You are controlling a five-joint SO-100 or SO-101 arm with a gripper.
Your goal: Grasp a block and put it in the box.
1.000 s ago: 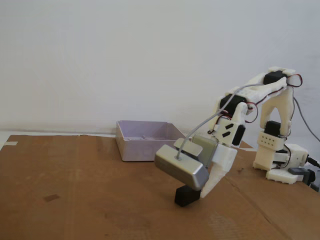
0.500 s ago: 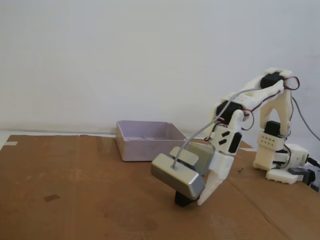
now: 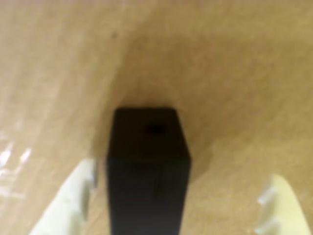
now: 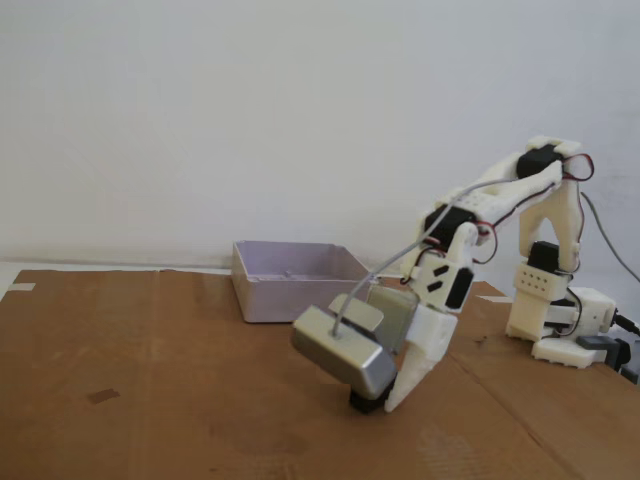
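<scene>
The block (image 3: 146, 161) has upright sides to the left and right of the block's holed outward side (image 3: 149, 133). My gripper will next grab the block by those upright sides to put it in the box.
In the wrist view the black block (image 3: 146, 161) sits on the brown cardboard, with a small hole in its outward side. My gripper (image 3: 182, 172) is open around it: the left finger (image 3: 73, 205) is close beside the block and the right finger (image 3: 279, 205) stands well clear. In the fixed view the gripper (image 4: 385, 402) is down at the cardboard, and only a bit of the block (image 4: 362, 403) shows under the grey module. The lilac-grey box (image 4: 290, 285) sits behind and to the left, apart from the gripper.
A shiny grey module (image 4: 340, 352) with a cable rides on the wrist and hides most of the block. The arm's white base (image 4: 565, 320) stands at the right. A cardboard sheet (image 4: 150, 400) covers the table; a white wall is behind.
The arm has dipped lower and reached a little left, bringing the fingers down around the block. The block and the box have not moved.
</scene>
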